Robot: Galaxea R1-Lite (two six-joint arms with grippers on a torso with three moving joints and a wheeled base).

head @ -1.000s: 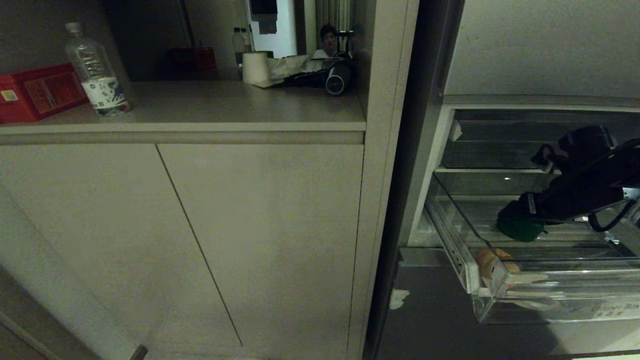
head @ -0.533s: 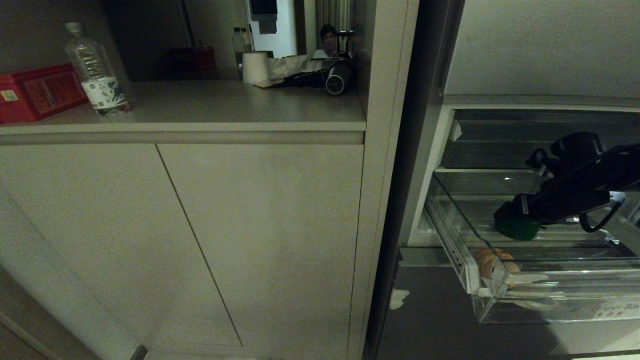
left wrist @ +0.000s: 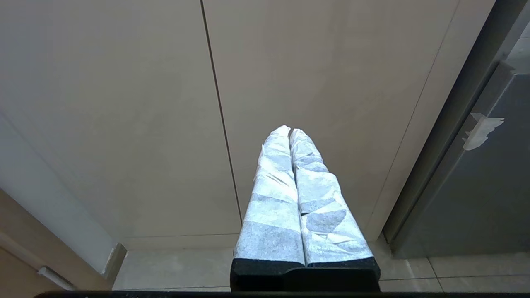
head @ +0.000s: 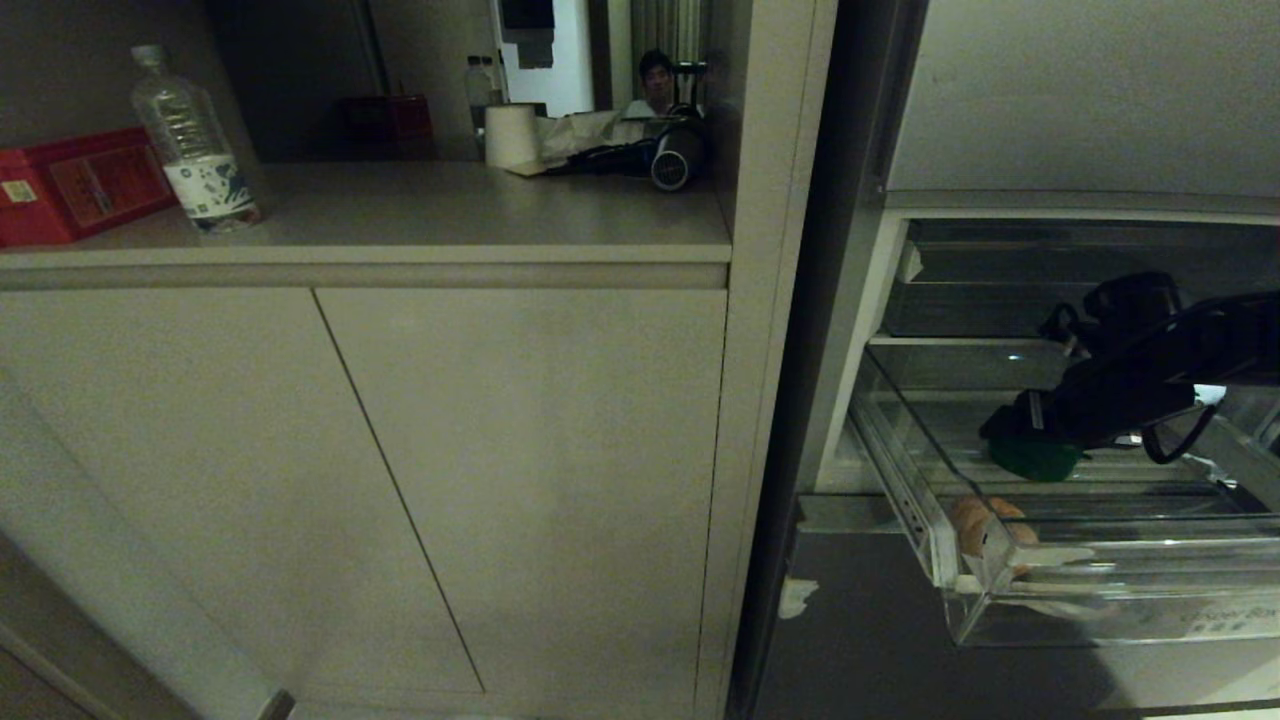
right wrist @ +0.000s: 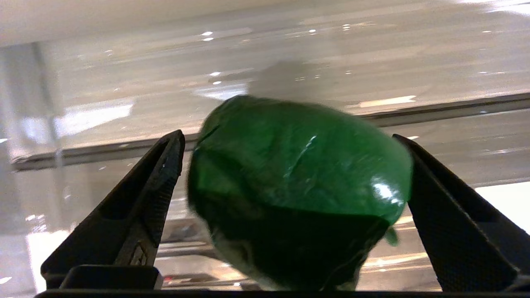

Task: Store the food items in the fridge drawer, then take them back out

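Observation:
The green wrapped item is ready to be gripped: in the right wrist view, my right gripper's fingers reach down on either side of it, so they need to close.
The clear fridge drawer (head: pixel 1100 605) is pulled out at the lower right. A round orange-tan food item (head: pixel 985 525) lies in its front left corner. Further in, a green wrapped food item (head: pixel 1035 458) rests on the ribbed floor. My right gripper (head: pixel 1020 435) reaches over the drawer from the right. In the right wrist view its black fingers (right wrist: pixel 153 186) stand wide open on either side of the green item (right wrist: pixel 298 186), with a gap at one finger. My left gripper (left wrist: pixel 290 130) is parked low before the cabinet doors, its white-taped fingers pressed shut on nothing.
A darker clear bin (head: pixel 980 300) sits above and behind the drawer, and a grey door panel (head: pixel 880 640) lies below it. To the left, beige cabinets carry a counter with a water bottle (head: pixel 190 140), red box (head: pixel 70 185), paper roll (head: pixel 510 135) and hair dryer (head: pixel 670 155). A person (head: pixel 655 80) is far behind.
My right arm has slid leftward over the drawer, bringing the open fingers further round the green item, which has stayed in place. The orange-tan item and left arm have not moved.

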